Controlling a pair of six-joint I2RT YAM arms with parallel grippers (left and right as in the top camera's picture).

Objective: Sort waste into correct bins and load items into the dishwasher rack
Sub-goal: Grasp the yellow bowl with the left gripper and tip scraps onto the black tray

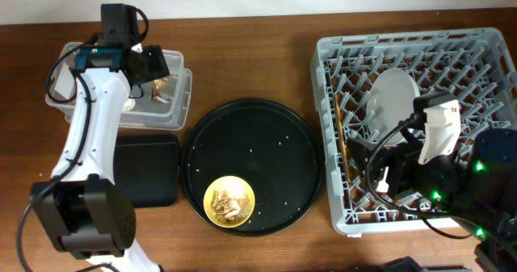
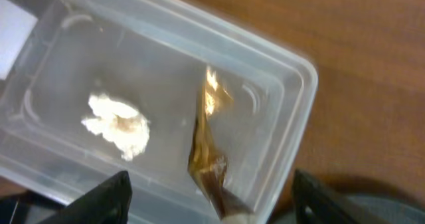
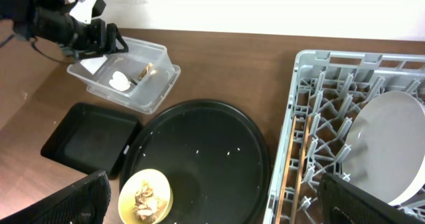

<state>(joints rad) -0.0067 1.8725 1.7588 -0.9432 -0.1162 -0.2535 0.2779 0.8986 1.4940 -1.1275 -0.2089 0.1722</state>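
I will pinch the yellow bowl by its rim with my left gripper next. Then I can tip its scraps into the black rectangular tray [image 1: 145,171] and rack [image 1: 485,46] the bowl.
My left gripper [image 1: 152,66] is open above the clear tub [image 1: 182,94]. In the left wrist view its fingers [image 2: 212,207] stand wide apart over the tub [image 2: 292,117]. The gold-brown wrapper [image 2: 209,144] and the white tissue [image 2: 116,124] lie inside. The yellow bowl [image 1: 229,201] holds brown food scraps [image 3: 147,199]. My right gripper [image 1: 373,165] is open and empty over the grey dishwasher rack [image 1: 485,46]. The rack holds the pale plate [image 1: 393,98] and the chopsticks [image 1: 341,135]. No cups are in view.
The bowl sits at the front of a large round black tray [image 1: 250,143]. The shallow black rectangular tray [image 1: 145,171] lies left of it, in front of the tub. Bare wooden table [image 1: 250,54] lies between the tub and the rack.
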